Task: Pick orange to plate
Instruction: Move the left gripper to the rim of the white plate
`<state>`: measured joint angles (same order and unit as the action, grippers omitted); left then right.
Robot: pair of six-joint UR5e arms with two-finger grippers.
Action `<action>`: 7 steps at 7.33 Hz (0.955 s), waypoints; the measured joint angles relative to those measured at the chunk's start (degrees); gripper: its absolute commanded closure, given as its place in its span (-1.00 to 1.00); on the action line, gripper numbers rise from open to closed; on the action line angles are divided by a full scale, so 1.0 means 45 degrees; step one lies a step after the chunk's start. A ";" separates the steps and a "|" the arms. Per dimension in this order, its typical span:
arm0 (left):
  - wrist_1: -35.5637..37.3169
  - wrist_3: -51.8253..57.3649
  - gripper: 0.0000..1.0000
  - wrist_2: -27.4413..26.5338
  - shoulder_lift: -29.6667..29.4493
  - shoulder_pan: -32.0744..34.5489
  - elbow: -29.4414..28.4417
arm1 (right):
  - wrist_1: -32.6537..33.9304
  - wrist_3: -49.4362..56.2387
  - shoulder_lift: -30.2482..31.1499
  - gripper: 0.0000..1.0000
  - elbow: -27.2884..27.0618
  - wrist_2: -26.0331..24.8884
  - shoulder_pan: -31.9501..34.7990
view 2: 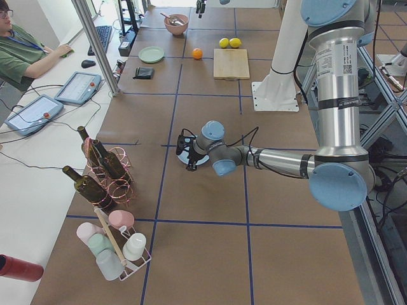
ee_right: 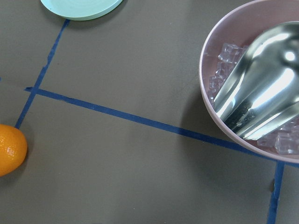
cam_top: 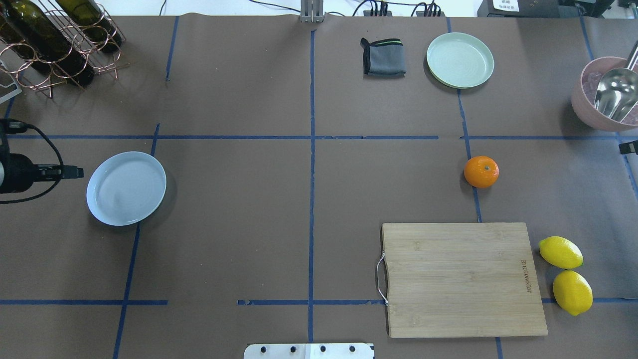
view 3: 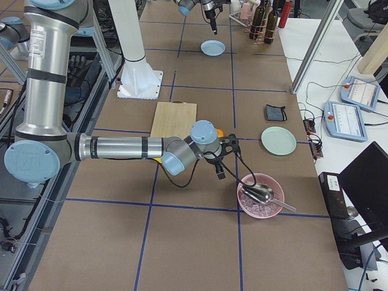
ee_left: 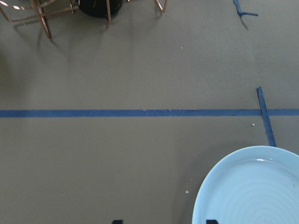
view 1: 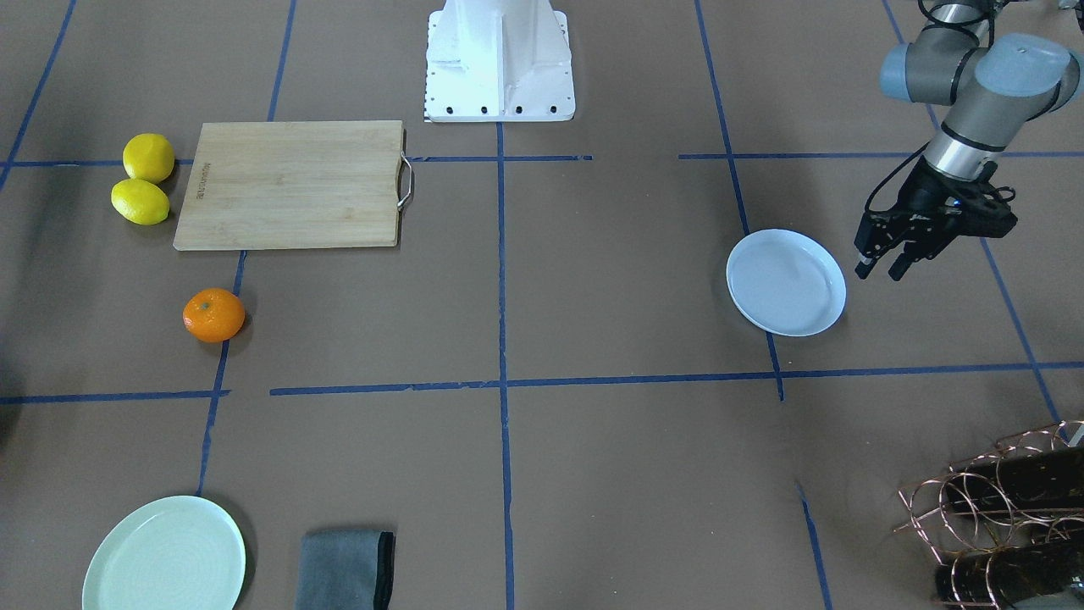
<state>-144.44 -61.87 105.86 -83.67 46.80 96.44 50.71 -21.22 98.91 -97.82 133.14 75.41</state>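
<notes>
My left gripper should grab the white plate by its rim (view 1: 839, 270) next, to bring it within reach for the orange (view 1: 213, 315).
The orange (view 1: 213, 315) lies on the brown table beside a blue tape line, just off a wooden cutting board; it also shows at the left edge of the right wrist view (ee_right: 9, 149). The white plate (view 1: 786, 282) sits empty on the table's other side. My left gripper (view 1: 880, 271) hovers just beside the plate's outer rim, open with nothing between its fingers; the plate (ee_left: 252, 186) fills the lower right of its wrist view. My right gripper (view 3: 219, 174) hangs above the table between the orange and a pink bowl; its fingers are wide open with nothing between them.
A cutting board (cam_top: 463, 279) with two lemons (cam_top: 565, 274) beside it lies near the orange. A mint-green plate (cam_top: 460, 60), a grey cloth (cam_top: 383, 57) and a pink bowl (cam_top: 593, 112) with ice and a metal scoop stand farther off. A copper bottle rack (cam_top: 50, 45) stands beyond the white plate.
</notes>
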 measured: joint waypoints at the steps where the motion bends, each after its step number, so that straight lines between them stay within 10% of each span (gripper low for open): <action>1: -0.0044 -0.0274 -0.03 -0.0319 -0.0254 -0.0355 -0.0308 | 0.0001 0.0005 0.0007 -1.00 0.0000 -0.0009 0.0000; 3: -0.0066 -0.0415 0.55 -0.0494 -0.0502 -0.0583 -0.0620 | 0.0001 0.0008 0.0012 -1.00 0.0003 -0.0019 -0.0003; 7: -0.0055 -0.0399 1.00 -0.0507 -0.0695 -0.0692 -0.0771 | 0.0001 0.0032 0.0014 -1.00 0.0049 -0.0035 -0.0001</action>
<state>-144.69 -63.66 103.57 -86.80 43.68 92.97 50.71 -21.07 98.97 -97.60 132.98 75.41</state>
